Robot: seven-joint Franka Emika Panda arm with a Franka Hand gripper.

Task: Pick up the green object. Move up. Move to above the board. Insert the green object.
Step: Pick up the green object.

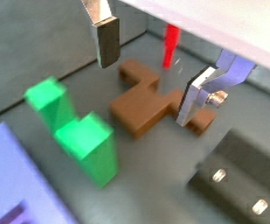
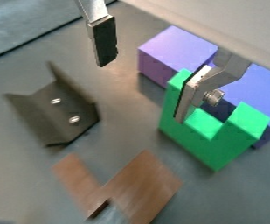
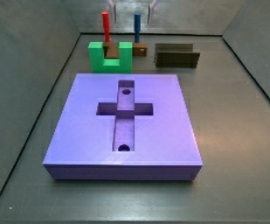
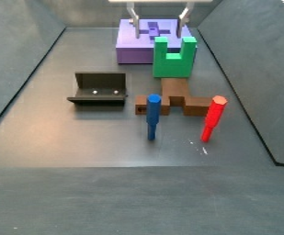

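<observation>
Next, my gripper grabs the green object by its upright part beside the dark fixture (image 3: 125, 54) (image 1: 86, 142) to insert it into the board's cross hole.
The green object (image 2: 213, 131) is a bright green U-shaped piece standing on the floor beside the end of the board (image 2: 172, 54). It also shows in a wrist view (image 1: 79, 131) and in both side views (image 3: 107, 56) (image 4: 174, 57). The board (image 3: 125, 118) is a lavender slab with a cross recess and two round holes. My gripper (image 2: 148, 68) is open and empty and hangs above the floor. One of its fingers (image 2: 193, 92) is in front of a green prong. In a wrist view the gripper (image 1: 152, 70) is over the brown block (image 1: 148, 103). It is high up in a side view (image 4: 159, 15).
A brown stepped block (image 4: 181, 105) lies on the floor. A red peg (image 4: 211, 119) and a blue peg (image 4: 154, 116) stand by it. The dark fixture (image 4: 97, 89) stands apart from them, and it also shows in a wrist view (image 2: 55, 109). Grey walls ring the floor.
</observation>
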